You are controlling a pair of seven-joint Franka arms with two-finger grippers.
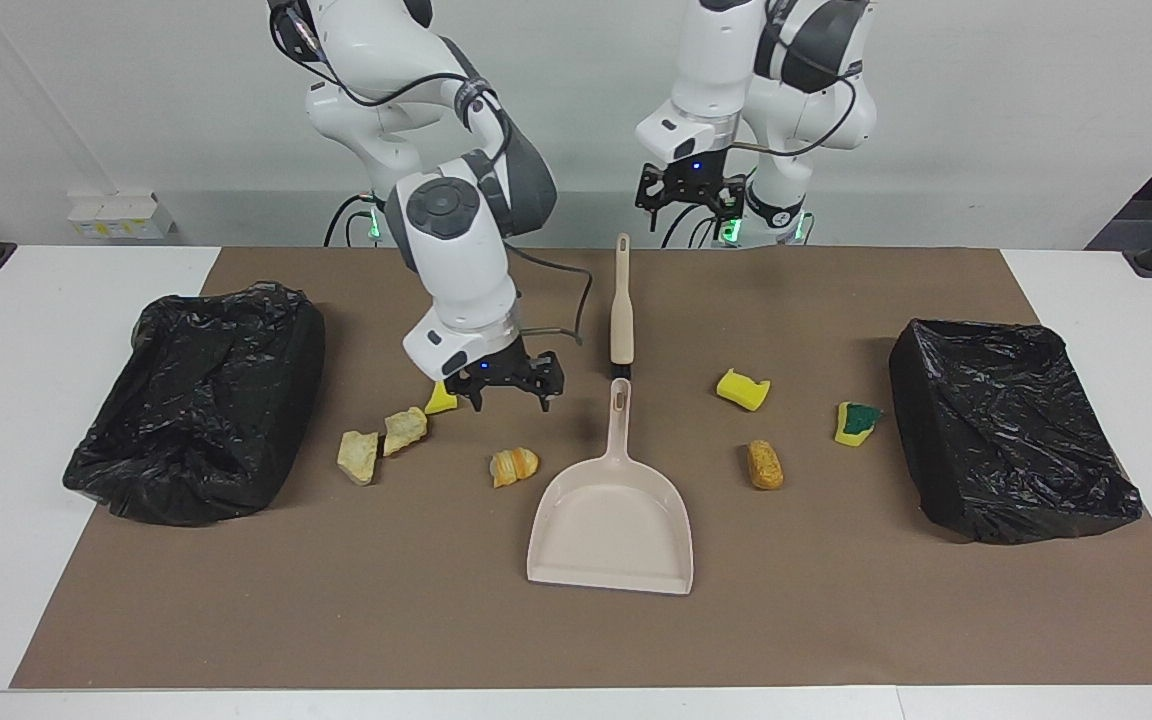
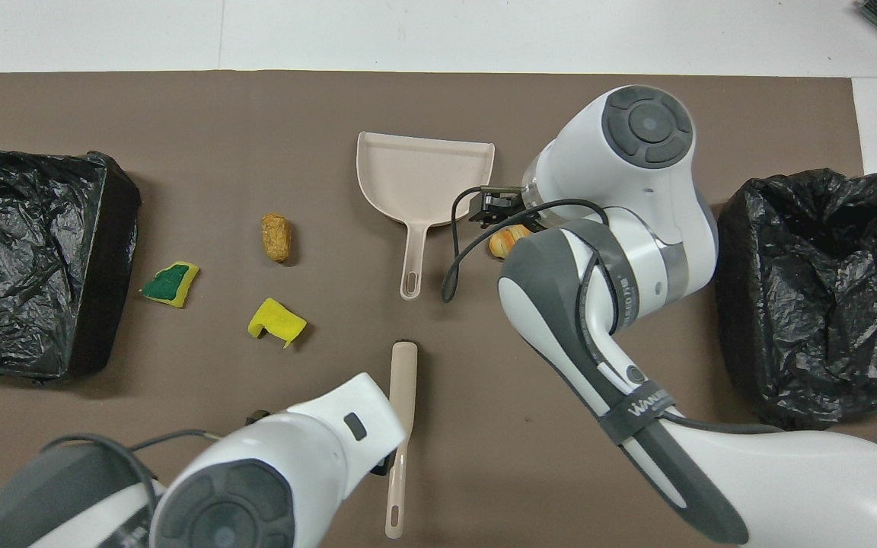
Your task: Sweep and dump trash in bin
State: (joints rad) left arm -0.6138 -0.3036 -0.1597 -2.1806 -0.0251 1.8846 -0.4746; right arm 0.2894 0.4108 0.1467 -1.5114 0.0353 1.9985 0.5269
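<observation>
I should grab the beige dustpan by its narrow handle (image 2: 413,259) with my right gripper next, because the dustpan's broad pan (image 2: 423,178) is too wide for the gripper's fingers.
The trash lies scattered on the brown mat: a yellow sponge bit (image 1: 441,401), two tan chunks (image 1: 405,430) (image 1: 358,456), an orange bread piece (image 1: 514,466), a yellow sponge (image 1: 743,389), a brown bread piece (image 1: 765,464) and a green-backed sponge (image 1: 857,421). A black-lined bin (image 1: 201,400) stands at the right arm's end, another bin (image 1: 1011,430) at the left arm's end. My right gripper (image 1: 514,404) hangs open and empty well above the mat, between the yellow bit and the dustpan handle. My left gripper (image 1: 693,216) is open and empty, high over the brush handle's tip.
The beige dustpan (image 1: 611,520) lies mid-mat, its handle pointing at the robots. The beige brush (image 1: 622,310) lies in line with it, nearer to the robots. In the overhead view the right arm covers the tan chunks and part of the orange bread piece (image 2: 501,243).
</observation>
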